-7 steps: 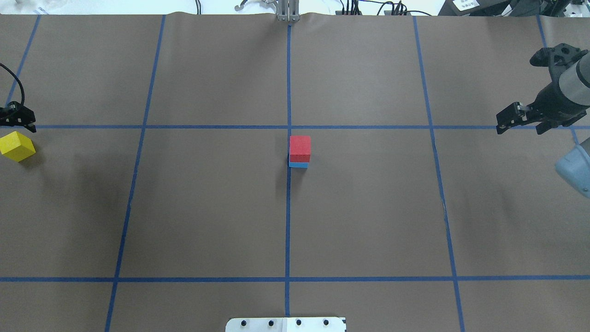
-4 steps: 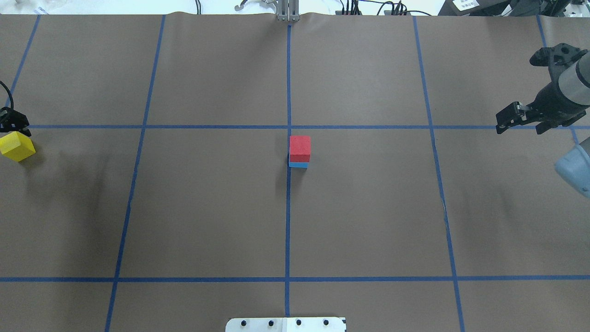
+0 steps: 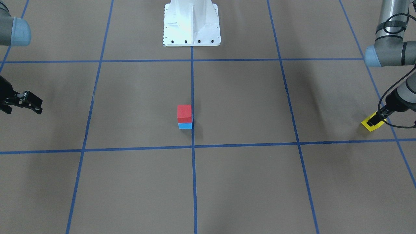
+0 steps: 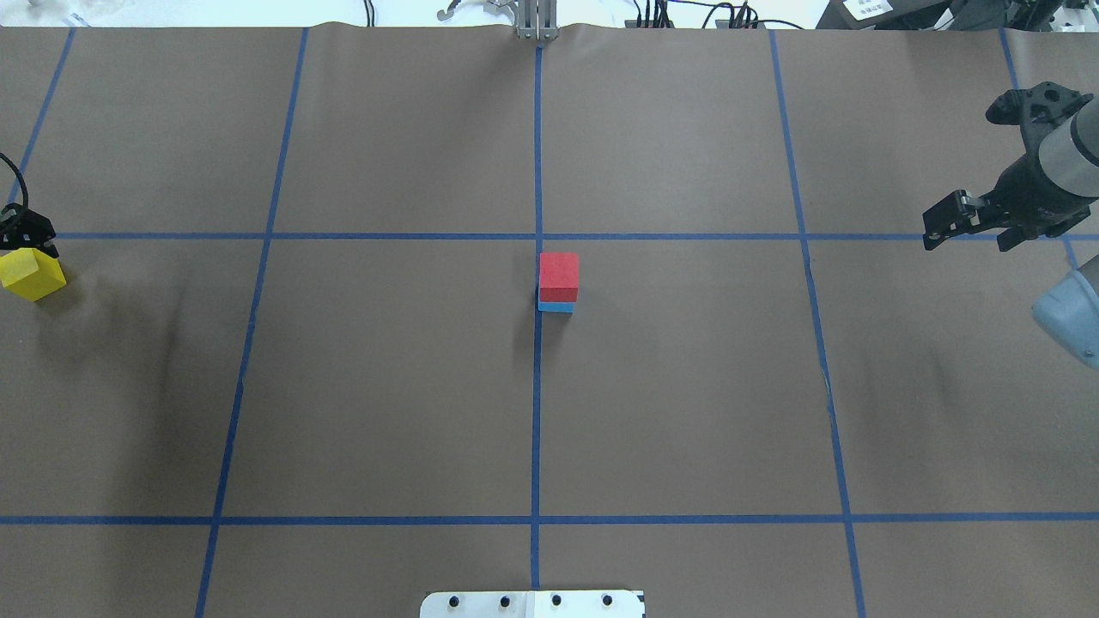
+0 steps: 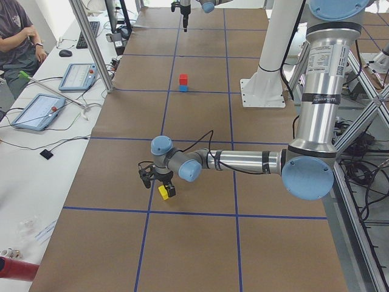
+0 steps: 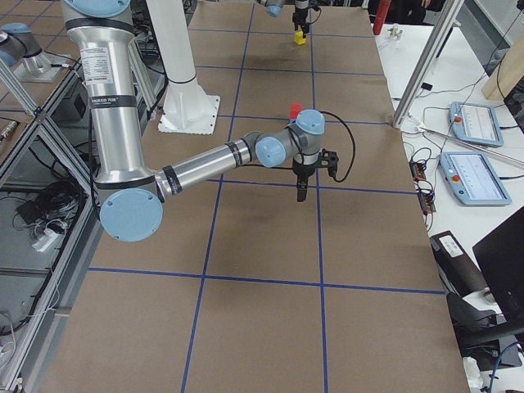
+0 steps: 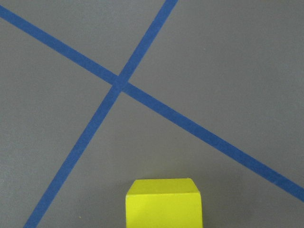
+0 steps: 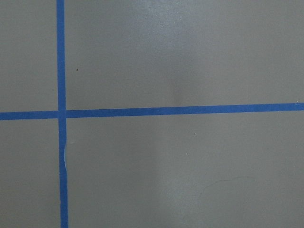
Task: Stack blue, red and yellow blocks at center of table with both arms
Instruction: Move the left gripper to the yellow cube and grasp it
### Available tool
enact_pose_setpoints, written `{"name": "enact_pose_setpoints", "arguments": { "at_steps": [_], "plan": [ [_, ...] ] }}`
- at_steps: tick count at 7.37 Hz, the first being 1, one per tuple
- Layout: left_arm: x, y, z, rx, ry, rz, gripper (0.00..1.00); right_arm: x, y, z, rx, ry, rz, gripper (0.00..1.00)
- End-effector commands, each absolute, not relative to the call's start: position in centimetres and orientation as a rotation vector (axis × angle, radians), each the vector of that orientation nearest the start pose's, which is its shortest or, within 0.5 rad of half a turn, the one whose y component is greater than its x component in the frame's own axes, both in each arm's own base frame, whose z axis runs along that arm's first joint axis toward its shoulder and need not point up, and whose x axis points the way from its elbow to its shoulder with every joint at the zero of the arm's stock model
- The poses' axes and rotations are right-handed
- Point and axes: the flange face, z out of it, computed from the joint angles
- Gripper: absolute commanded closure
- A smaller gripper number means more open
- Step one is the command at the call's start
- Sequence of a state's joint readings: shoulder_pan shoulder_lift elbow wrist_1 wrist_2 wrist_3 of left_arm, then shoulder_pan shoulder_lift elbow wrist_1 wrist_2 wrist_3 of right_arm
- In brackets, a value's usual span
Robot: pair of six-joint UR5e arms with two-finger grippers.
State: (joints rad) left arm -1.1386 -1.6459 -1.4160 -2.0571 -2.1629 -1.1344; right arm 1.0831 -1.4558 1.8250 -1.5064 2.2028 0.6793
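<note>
The left gripper should close on the yellow block, as its fingers reach down over the block's sides in the front view.
A red block (image 4: 559,275) sits on a blue block (image 4: 555,306) at the table's center; the stack also shows in the front-facing view (image 3: 184,112). A yellow block (image 4: 33,275) lies at the far left edge, and also shows in the front-facing view (image 3: 370,125). My left gripper (image 4: 24,233) hangs right over the yellow block, fingers open at its sides, not closed on it. The left wrist view shows the yellow block (image 7: 164,202) at the bottom middle. My right gripper (image 4: 968,241) is open and empty, far right, above the table.
Blue tape lines (image 4: 537,386) divide the brown table into squares. The robot's white base plate (image 3: 191,22) stands at the robot's edge. The right wrist view shows only bare table and tape (image 8: 61,114). An operator's tablets (image 5: 42,109) lie beside the table.
My left gripper has moved toward the yellow block and now overlaps its far edge. The blocks and the right arm have hardly moved.
</note>
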Motion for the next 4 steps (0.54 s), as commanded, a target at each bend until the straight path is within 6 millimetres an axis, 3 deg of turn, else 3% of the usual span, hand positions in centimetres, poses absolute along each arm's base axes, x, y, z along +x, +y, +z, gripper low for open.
{"name": "enact_pose_setpoints", "arguments": {
  "at_steps": [1, 3, 4],
  "plan": [
    [15.96, -53.11, 66.30, -0.146, 0.690, -0.557, 0.05, -18.67, -51.08, 47.40, 0.007, -0.750, 0.046, 0.00],
    [15.99, -53.17, 66.36, -0.143, 0.693, -0.555, 0.11, -18.67, -51.08, 47.40, 0.007, -0.750, 0.046, 0.00],
    [16.01, -53.18, 66.28, -0.143, 0.695, -0.554, 0.25, -18.67, -51.06, 47.31, 0.008, -0.752, 0.045, 0.00]
  ]
}}
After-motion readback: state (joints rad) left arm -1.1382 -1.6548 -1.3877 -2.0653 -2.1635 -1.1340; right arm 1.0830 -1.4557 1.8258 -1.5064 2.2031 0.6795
